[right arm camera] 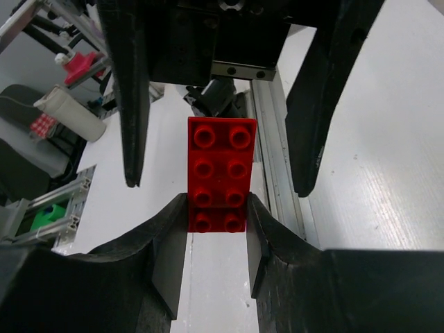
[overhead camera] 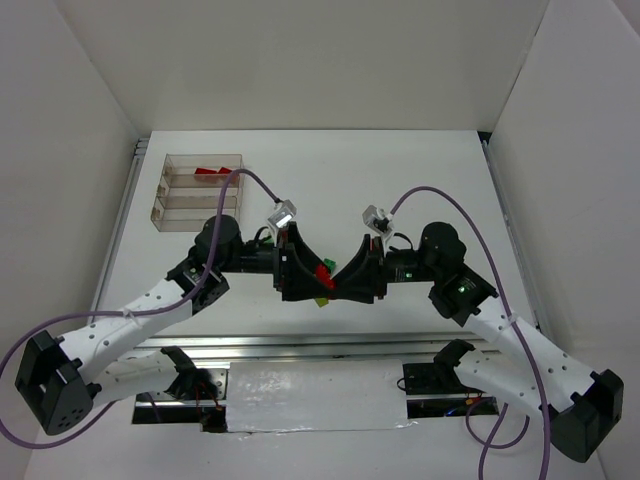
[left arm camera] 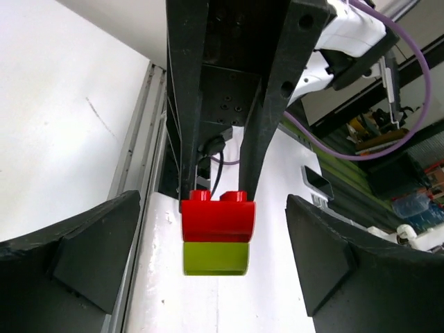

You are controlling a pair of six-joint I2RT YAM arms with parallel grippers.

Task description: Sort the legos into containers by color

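It's too early for my left gripper to close on the yellow-green lego. Its open fingers are still level with the red lego, and the yellow-green one needs to come between the fingertips first.
A red lego (overhead camera: 323,272) joined to a yellow-green lego (overhead camera: 322,298) hangs above the table's middle, between the two arms. My right gripper (overhead camera: 345,276) is shut on the red lego (right arm camera: 220,173), its pads pressing the long sides near one end. In the left wrist view the red lego (left arm camera: 218,216) sits on top of the yellow-green lego (left arm camera: 216,257). My left gripper (left arm camera: 214,229) stands open, with its fingers (left arm camera: 90,250) wide apart on either side of the pair and not touching it. The containers (overhead camera: 165,195) stand at the far left, with red legos (overhead camera: 210,171) in the farthest compartment.
White walls enclose the table on three sides. A metal rail (overhead camera: 300,345) runs along the near edge in front of the arm bases. Purple cables (overhead camera: 440,195) loop above both wrists.
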